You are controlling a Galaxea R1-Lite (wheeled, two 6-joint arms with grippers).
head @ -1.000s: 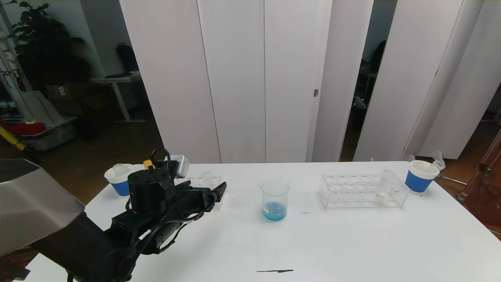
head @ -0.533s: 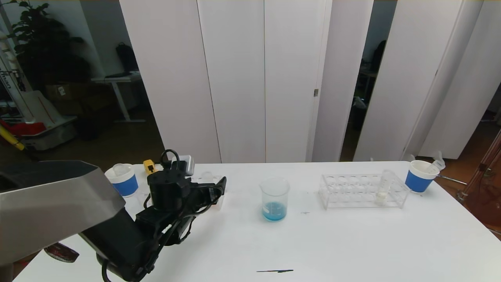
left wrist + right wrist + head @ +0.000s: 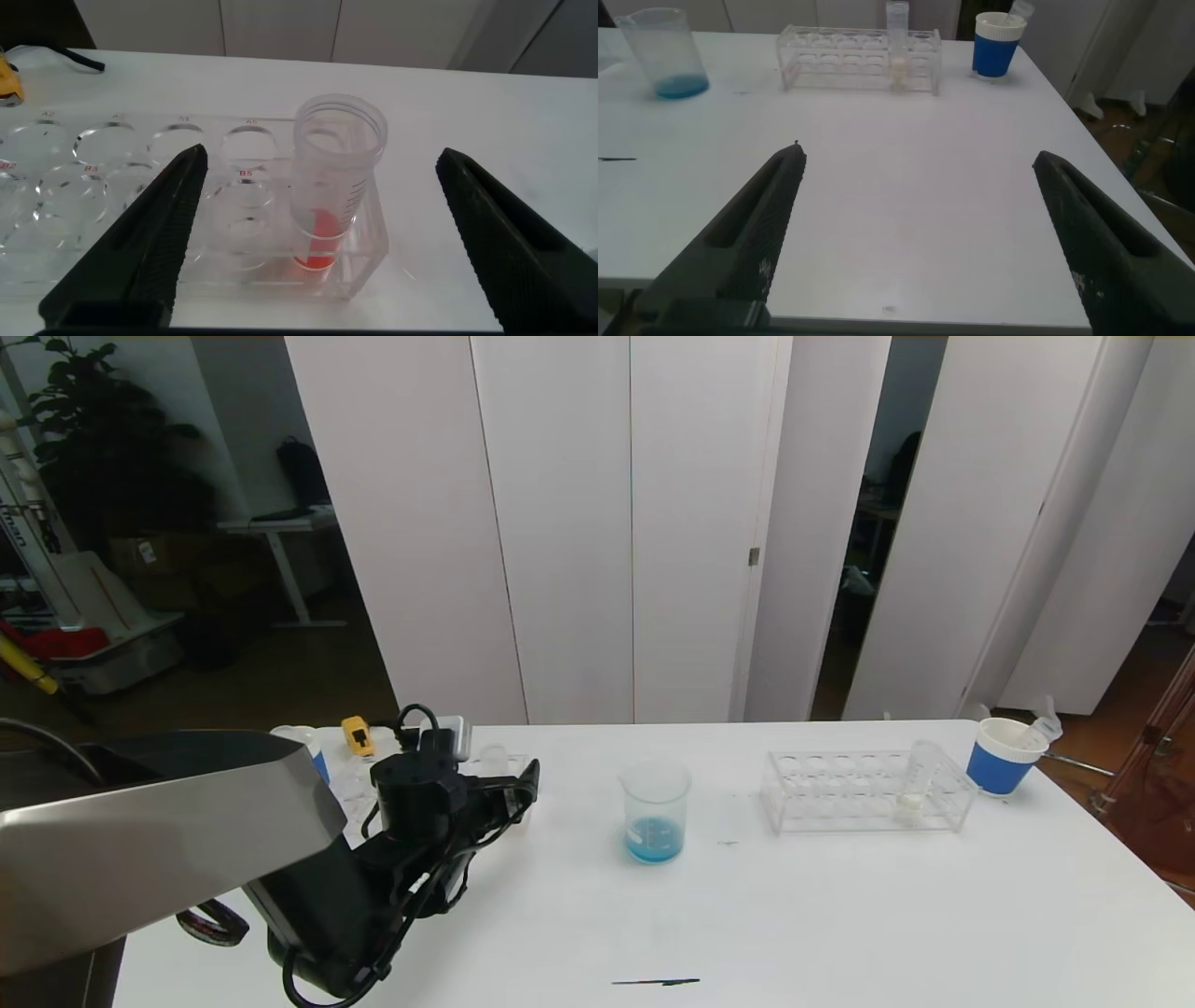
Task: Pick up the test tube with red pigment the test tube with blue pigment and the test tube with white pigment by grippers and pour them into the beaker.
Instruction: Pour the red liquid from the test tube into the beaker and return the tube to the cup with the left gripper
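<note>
I should grab the red pigment's test tube next with my left gripper, by the side below the test tube's rim [image 3: 335, 172]. Then I can pour the red pigment into the beaker.
The test tube with red pigment [image 3: 334, 182] stands upright in the end hole of a clear rack [image 3: 140, 215] at the table's left. My left gripper [image 3: 320, 159] is open just short of it, one finger off to each side, touching nothing. In the head view the left gripper [image 3: 521, 787] sits at that rack. The beaker [image 3: 655, 807] at mid-table holds a little blue liquid. The test tube with white pigment [image 3: 916, 782] leans in a second rack [image 3: 840, 793] on the right. My right gripper [image 3: 917, 157] hangs open over bare table. The test tube with blue pigment is out of view.
A blue paper cup [image 3: 1004, 756] stands at the far right corner, and another [image 3: 316, 753] is half hidden behind my left arm. A yellow item [image 3: 357, 734] and a grey box [image 3: 450, 726] lie at the back left. A dark streak [image 3: 655, 981] marks the table in front of the beaker.
My left arm has swung forward and to the right, bringing its wrist closer to the left rack and covering most of the left blue cup. Everything else is unchanged.
</note>
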